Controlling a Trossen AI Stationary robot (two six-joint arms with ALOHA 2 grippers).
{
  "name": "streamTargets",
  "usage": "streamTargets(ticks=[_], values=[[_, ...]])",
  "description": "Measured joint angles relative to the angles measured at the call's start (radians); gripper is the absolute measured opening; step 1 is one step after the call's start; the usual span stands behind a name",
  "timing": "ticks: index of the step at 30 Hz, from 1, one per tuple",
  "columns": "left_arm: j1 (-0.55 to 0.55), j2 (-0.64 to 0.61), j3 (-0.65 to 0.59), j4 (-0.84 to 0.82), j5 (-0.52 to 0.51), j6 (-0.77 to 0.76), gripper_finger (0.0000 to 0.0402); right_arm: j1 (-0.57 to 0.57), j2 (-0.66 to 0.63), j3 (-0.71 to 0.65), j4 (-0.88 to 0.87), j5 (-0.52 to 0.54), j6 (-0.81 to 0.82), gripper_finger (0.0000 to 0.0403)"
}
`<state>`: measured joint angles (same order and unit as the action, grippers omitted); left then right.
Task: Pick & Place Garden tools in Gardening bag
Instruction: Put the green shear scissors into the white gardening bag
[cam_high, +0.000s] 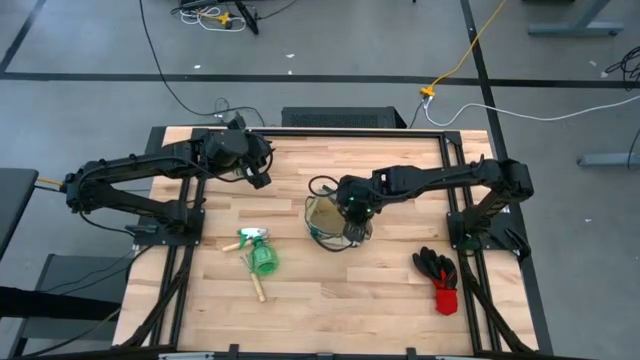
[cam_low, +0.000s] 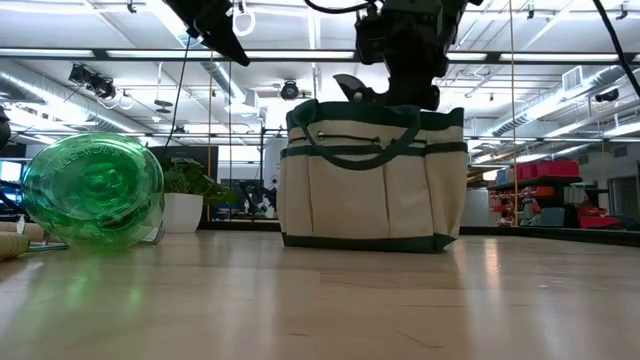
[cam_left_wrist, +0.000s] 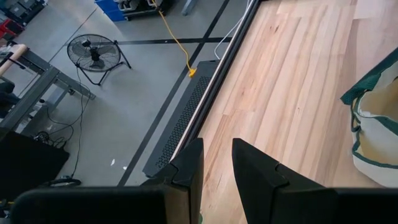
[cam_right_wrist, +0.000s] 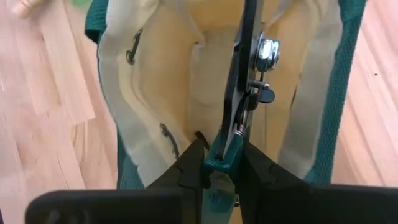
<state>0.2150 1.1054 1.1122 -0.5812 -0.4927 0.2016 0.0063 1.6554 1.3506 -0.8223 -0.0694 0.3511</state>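
Note:
The green-handled shears (cam_right_wrist: 239, 93) are held right over the bag's opening (cam_right_wrist: 211, 81) and would drop into the bag, so it is time for my right gripper to release them now.
The cream gardening bag (cam_high: 328, 218) with dark green trim stands upright at the table's middle; it also shows in the low view (cam_low: 372, 175). My right gripper (cam_right_wrist: 221, 163) is above its open mouth, shut on the green-handled pruning shears (cam_right_wrist: 245, 93), whose dark blades point sideways and up over the bag's mouth. A rounded bright green item (cam_high: 263, 258) lies at the table's left front beside a wooden-handled hand rake (cam_high: 256, 285). Black-and-red gloves (cam_high: 441, 275) lie at the right front. My left gripper (cam_left_wrist: 216, 163) hangs over the far left of the table, its fingers a little apart and empty. My right gripper pinches the shears' green handle end (cam_right_wrist: 219, 158) between its two fingers, coming from above and pointing down. The shears stick out sideways from the fingers, blades over the bag's mouth; a blade tip (cam_low: 350, 88) shows above the bag's rim.
A small potted plant (cam_low: 185, 195) shows on the table, at its far left, in the low view. Bare wood lies between the bag and the gloves and along the near edge. A black frame rail (cam_left_wrist: 186, 118) runs along the table's far edge.

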Motion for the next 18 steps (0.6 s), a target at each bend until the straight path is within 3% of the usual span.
streamTargets(ticks=[14,18], values=[[0.000,0.000,0.000,0.000,0.000,0.000,0.0092,0.011,0.009,0.000,-0.010,-0.028,0.001,0.0053],[0.000,0.000,0.000,0.000,0.000,0.001,0.0092,0.010,0.009,0.000,-0.010,-0.028,0.003,0.0110]])
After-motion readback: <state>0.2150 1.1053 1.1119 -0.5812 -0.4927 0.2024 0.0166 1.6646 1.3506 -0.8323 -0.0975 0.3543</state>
